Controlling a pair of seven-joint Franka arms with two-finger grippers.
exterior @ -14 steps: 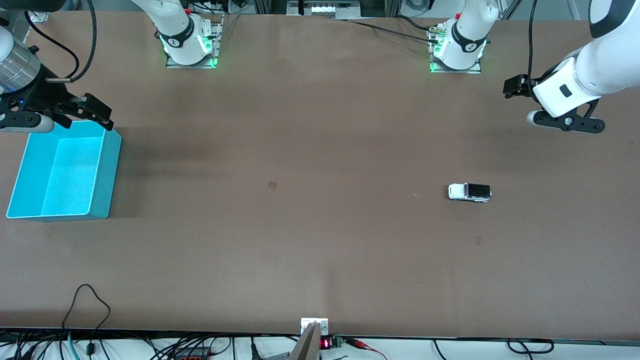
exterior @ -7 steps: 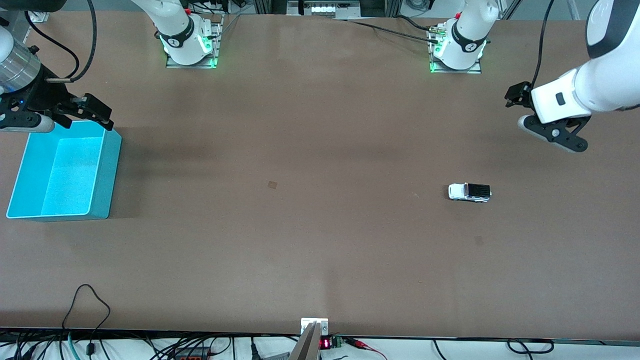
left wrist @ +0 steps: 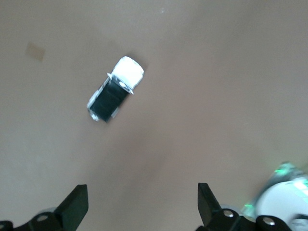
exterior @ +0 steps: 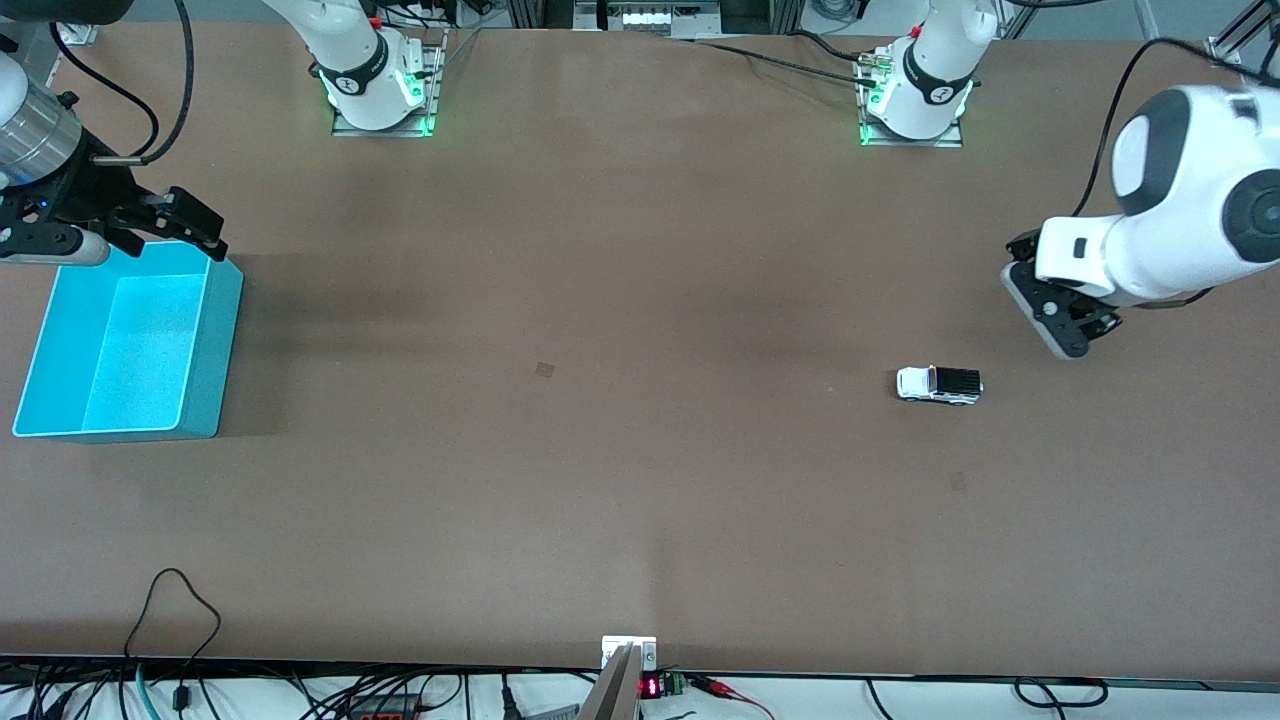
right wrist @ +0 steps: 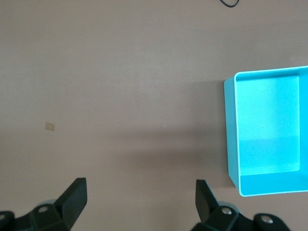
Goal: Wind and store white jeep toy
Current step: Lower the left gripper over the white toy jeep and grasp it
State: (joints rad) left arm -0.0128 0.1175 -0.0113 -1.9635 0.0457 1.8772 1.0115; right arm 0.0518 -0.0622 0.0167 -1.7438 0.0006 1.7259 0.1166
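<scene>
I will next pick up the white jeep [exterior: 917, 383] with my left gripper, taking it by its black rear roof [exterior: 959, 380], so that I can wind it and store it.
The white jeep toy [exterior: 938, 385], with its black rear roof, stands on the brown table toward the left arm's end. It also shows in the left wrist view [left wrist: 115, 95]. My left gripper [exterior: 1060, 325] hangs in the air over the table beside the jeep, toward the left arm's end. It is open [left wrist: 142, 204] and empty. My right gripper [exterior: 150, 225] waits over the rim of the turquoise bin [exterior: 215, 345]. It is open [right wrist: 140, 202] and empty.
The turquoise bin [right wrist: 231, 130] is empty and stands at the right arm's end of the table. Cables lie along the table edge nearest the front camera. A small display stands at that edge [exterior: 650, 687].
My left arm has swung down and toward the jeep, and its gripper has turned to point at the table. The right arm and the jeep have not moved.
</scene>
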